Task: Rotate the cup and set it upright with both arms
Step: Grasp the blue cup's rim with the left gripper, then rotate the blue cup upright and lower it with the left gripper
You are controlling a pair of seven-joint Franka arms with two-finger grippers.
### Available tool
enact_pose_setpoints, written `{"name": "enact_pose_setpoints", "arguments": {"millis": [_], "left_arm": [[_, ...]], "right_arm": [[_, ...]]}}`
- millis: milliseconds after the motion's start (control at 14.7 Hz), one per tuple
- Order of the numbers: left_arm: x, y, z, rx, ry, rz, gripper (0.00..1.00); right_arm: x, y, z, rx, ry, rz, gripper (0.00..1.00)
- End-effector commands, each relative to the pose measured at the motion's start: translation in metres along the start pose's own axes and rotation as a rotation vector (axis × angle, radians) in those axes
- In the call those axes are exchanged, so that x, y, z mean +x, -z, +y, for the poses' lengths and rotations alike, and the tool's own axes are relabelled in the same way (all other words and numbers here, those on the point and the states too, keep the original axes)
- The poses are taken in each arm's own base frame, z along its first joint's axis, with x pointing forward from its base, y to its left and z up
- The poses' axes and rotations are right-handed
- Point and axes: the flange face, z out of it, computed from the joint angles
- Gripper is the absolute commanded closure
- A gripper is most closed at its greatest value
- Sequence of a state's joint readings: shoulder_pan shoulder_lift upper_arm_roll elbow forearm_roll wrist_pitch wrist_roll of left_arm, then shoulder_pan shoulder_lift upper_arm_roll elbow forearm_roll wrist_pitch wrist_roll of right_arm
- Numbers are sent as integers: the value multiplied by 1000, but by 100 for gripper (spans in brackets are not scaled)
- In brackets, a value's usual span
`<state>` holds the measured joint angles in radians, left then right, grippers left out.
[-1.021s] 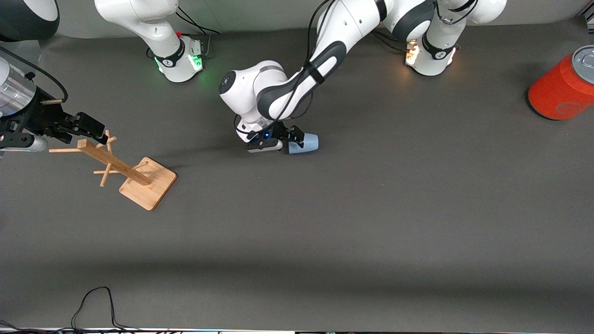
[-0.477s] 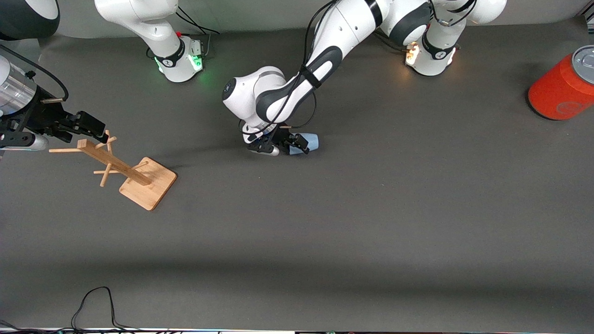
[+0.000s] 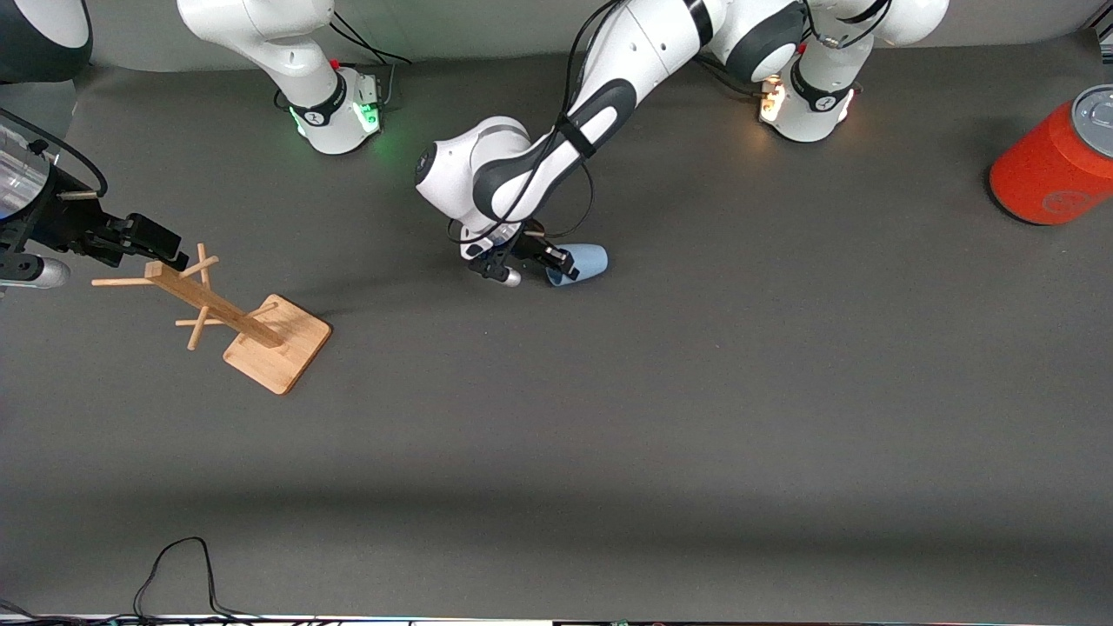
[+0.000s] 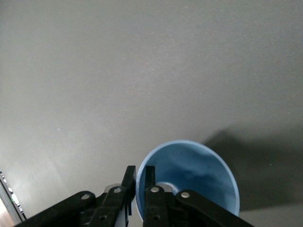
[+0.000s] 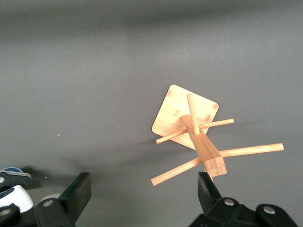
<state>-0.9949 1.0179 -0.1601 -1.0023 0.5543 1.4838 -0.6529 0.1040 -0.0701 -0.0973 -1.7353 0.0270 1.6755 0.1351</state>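
Observation:
The cup's base is tilted sideways, so it's too early to let go. My left gripper should move about 12 cm across, toward the cup's base, and about 2 cm up to turn the cup upright, and keep hold of it until the light-blue cup's base (image 3: 596, 261) rests flat on the tabletop.
The light-blue cup (image 3: 584, 263) is tilted on its side at the middle of the table, its mouth turned toward my left gripper (image 3: 556, 261). That gripper is shut on the cup's rim. In the left wrist view one finger is inside the cup (image 4: 194, 175) and one outside, with my left gripper (image 4: 140, 176) pinching the wall. My right gripper (image 3: 165, 248) is open and empty, hanging over the top of a wooden peg rack at the right arm's end of the table. In the right wrist view my right gripper (image 5: 144, 191) has its fingers wide apart.
The wooden peg rack (image 3: 235, 322) stands on a square base; it also shows in the right wrist view (image 5: 194, 127). A large orange can (image 3: 1056, 161) lies at the left arm's end. A black cable (image 3: 178, 565) loops at the near edge.
My left wrist has turned, its gripper has then closed on the cup, and the cup's base has swung slightly toward the robots' bases. My right gripper has drifted a little outward from the rack.

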Motion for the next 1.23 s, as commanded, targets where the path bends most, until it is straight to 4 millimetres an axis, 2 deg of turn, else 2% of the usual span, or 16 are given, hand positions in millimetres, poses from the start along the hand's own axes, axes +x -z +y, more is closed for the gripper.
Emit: {"name": "enact_pose_setpoints", "arguments": {"millis": [0, 136, 272, 409, 477, 545, 681, 749, 953, 1157], "left_arm": [[4, 22, -30, 17, -48, 3, 100], [13, 40, -81, -10, 21, -12, 100], [17, 61, -139, -120, 145, -42, 100], [13, 95, -211, -294, 285, -58, 100], [12, 105, -234, -367, 339, -66, 100], [11, 106, -247, -414, 397, -73, 100], [3, 99, -246, -439, 462, -45, 100], [-3, 89, -246, -455, 496, -24, 100], [-22, 51, -236, -508, 632, 45, 100], [-24, 7, -216, -517, 797, 101, 100]], "right_arm": [[-9, 9, 4, 3, 0, -18, 0], [-15, 13, 3, 0, 7, -44, 0], [-21, 15, -1, -1, 19, -66, 0], [-21, 15, -9, 1, 36, -56, 0], [-22, 14, -20, 2, 59, -55, 0], [-24, 14, -28, 1, 76, -54, 0], [-26, 15, -39, 1, 96, -54, 0], [-25, 13, -40, 6, 95, -54, 0], [-20, 12, -46, 19, 102, -24, 0], [-18, 14, -46, 21, 102, -7, 0]]}}
